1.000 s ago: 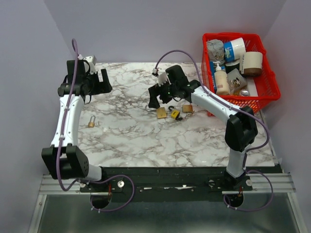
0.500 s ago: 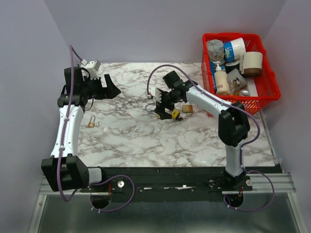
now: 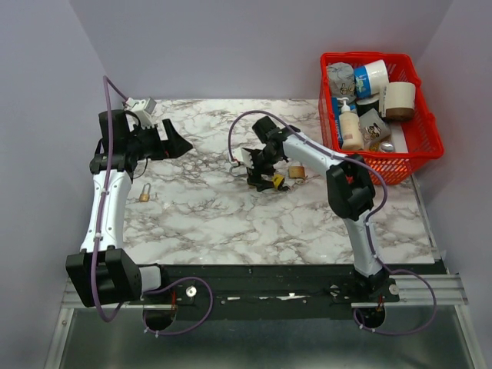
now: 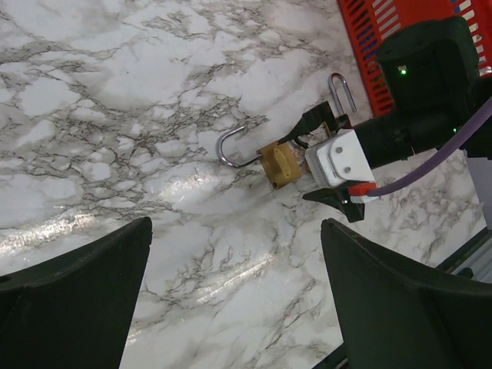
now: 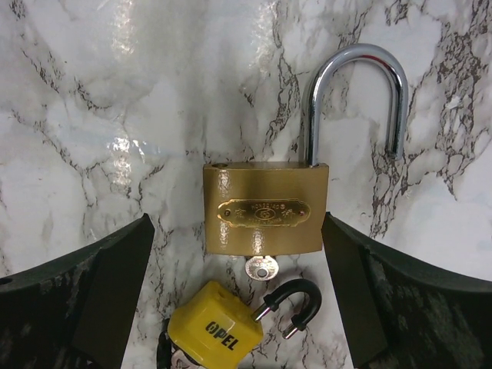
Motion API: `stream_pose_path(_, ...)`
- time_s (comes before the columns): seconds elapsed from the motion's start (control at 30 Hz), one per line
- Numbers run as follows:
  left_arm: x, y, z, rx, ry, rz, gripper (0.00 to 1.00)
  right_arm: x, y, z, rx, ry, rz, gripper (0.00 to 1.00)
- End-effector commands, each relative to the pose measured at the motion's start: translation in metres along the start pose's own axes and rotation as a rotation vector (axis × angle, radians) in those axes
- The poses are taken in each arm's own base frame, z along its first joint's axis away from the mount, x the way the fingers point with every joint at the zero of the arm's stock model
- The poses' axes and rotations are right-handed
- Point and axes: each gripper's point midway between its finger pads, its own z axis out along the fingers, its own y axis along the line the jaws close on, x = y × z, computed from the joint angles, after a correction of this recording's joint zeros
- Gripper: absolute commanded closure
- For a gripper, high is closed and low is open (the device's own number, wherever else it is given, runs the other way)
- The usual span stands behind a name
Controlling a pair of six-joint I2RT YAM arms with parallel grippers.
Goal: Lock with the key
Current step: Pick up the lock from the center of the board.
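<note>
My right gripper grips the brass padlock's body by its narrow sides next, since the open shackle stays free to hand over to my left gripper.
A brass padlock [image 5: 265, 207] lies flat on the marble, its steel shackle [image 5: 357, 73] open with one leg out of the body. The key [image 5: 261, 269] is in its keyhole, only the head showing. My right gripper [image 5: 237, 223] hovers over it, open, a finger on either side and neither touching. A small yellow padlock [image 5: 215, 330] with a black shackle lies just below the key. In the left wrist view the same brass padlock [image 4: 278, 161] lies far ahead of my open, empty left gripper [image 4: 234, 231]. From above, the left gripper [image 3: 181, 144] is at the back left.
A red basket [image 3: 400, 163] full of bottles and jars stands at the back right. Another brass padlock [image 3: 296, 171] lies just right of the right gripper [image 3: 257, 173]. A small padlock [image 3: 144, 194] lies beside the left arm.
The right arm swung its wrist round and came down over the brass padlock, hiding it from above. The left gripper opened a little wider and shifted slightly right.
</note>
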Motion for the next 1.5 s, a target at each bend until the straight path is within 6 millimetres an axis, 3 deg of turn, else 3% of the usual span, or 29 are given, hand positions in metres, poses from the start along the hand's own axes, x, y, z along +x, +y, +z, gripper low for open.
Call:
stream_pose_path(0.0, -0.002, -0.015, -0.007, 0.074, -0.022, 0.005, 0.01, -0.001, -0.003, 0.005, -0.027, -0.022, -0.020, 0.00)
stream_pose_path(0.33, 0.003, -0.012, -0.009, 0.093, -0.012, -0.043, 0.01, 0.003, -0.019, 0.015, -0.056, 0.016, 0.033, 0.00)
stream_pose_path(0.7, -0.005, -0.006, -0.007, 0.103, -0.015, -0.085, 0.01, 0.027, 0.000, 0.024, -0.132, 0.152, -0.019, 0.00)
stream_pose_path(1.0, -0.021, 0.007, -0.017, 0.078, -0.057, -0.100, 0.01, 0.027, -0.005, 0.031, -0.090, 0.182, 0.019, 0.03)
stream_pose_path(1.27, -0.027, 0.025, -0.024, 0.029, -0.089, -0.171, 0.01, 0.029, -0.007, 0.040, -0.012, 0.208, 0.035, 0.15)
stream_pose_path(1.37, -0.027, 0.026, -0.026, 0.043, -0.091, -0.203, 0.01, 0.031, 0.001, 0.041, -0.043, 0.225, 0.015, 0.19)
stream_pose_path(1.47, -0.023, 0.028, -0.028, 0.036, -0.089, -0.206, 0.01, 0.028, 0.006, 0.042, -0.042, 0.214, -0.002, 0.35)
